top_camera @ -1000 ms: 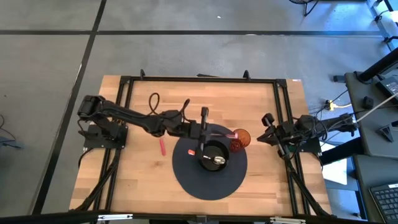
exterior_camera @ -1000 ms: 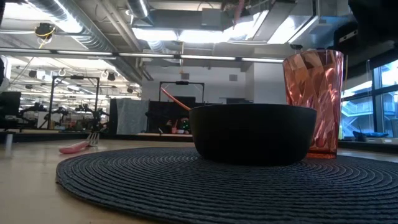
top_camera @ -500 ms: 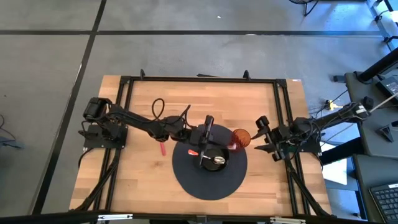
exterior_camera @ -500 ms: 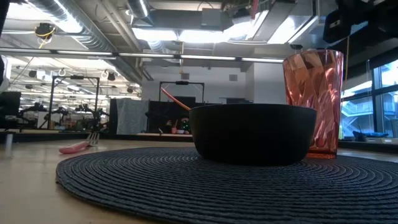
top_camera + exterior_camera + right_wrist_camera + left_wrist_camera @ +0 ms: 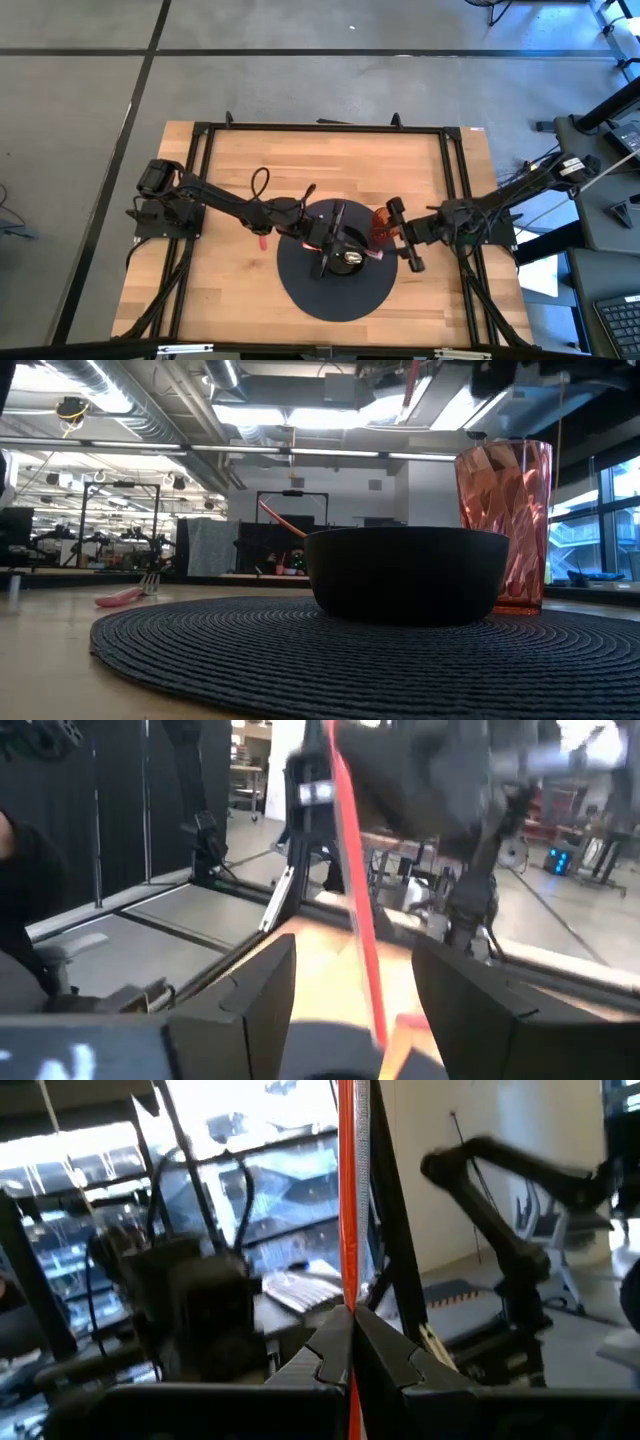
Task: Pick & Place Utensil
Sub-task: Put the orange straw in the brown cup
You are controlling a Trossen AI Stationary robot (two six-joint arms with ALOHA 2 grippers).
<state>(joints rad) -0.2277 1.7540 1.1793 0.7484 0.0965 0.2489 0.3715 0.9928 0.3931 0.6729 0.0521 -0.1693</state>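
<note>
The slim orange straw (image 5: 371,965) is what my right gripper needs to grab next. My right gripper will then take the straw over from my left gripper.
My left gripper (image 5: 343,236) reaches in from the table's left, high over the black bowl (image 5: 346,252), and is shut on a slim red utensil (image 5: 349,1200). That utensil also shows in front of my right gripper (image 5: 365,1010), as a red strip (image 5: 352,890). My right gripper (image 5: 392,237) is open, pointing toward the table's left beside the pink tumbler (image 5: 505,525). The red strip stands ahead of its two fingers, apart from them. A second red handle (image 5: 281,518) slants up out of the bowl (image 5: 405,575), leaning on its rim. A pink-handled fork (image 5: 125,596) lies on the wood to the left. My left gripper pinches the red utensil's thin stem (image 5: 349,1285) between its two fingers, which come in about level from the table's left and lie across it. The stem runs on well above the fingers and a little below them. It stands steeply and is lifted clear of bowl and table.
Bowl and tumbler (image 5: 381,224) stand on a round dark woven mat (image 5: 335,285) at the table's middle. The fork (image 5: 262,240) lies just off the mat's left edge. Bare wood lies along the far side and at the near corners. The room beyond holds racks and desks.
My right gripper has swung out from the table's right edge toward the tumbler and my left gripper, rising as it went. My left gripper has drifted a little toward the near edge with the red utensil, ending over the bowl. Bowl, tumbler and fork have kept still.
</note>
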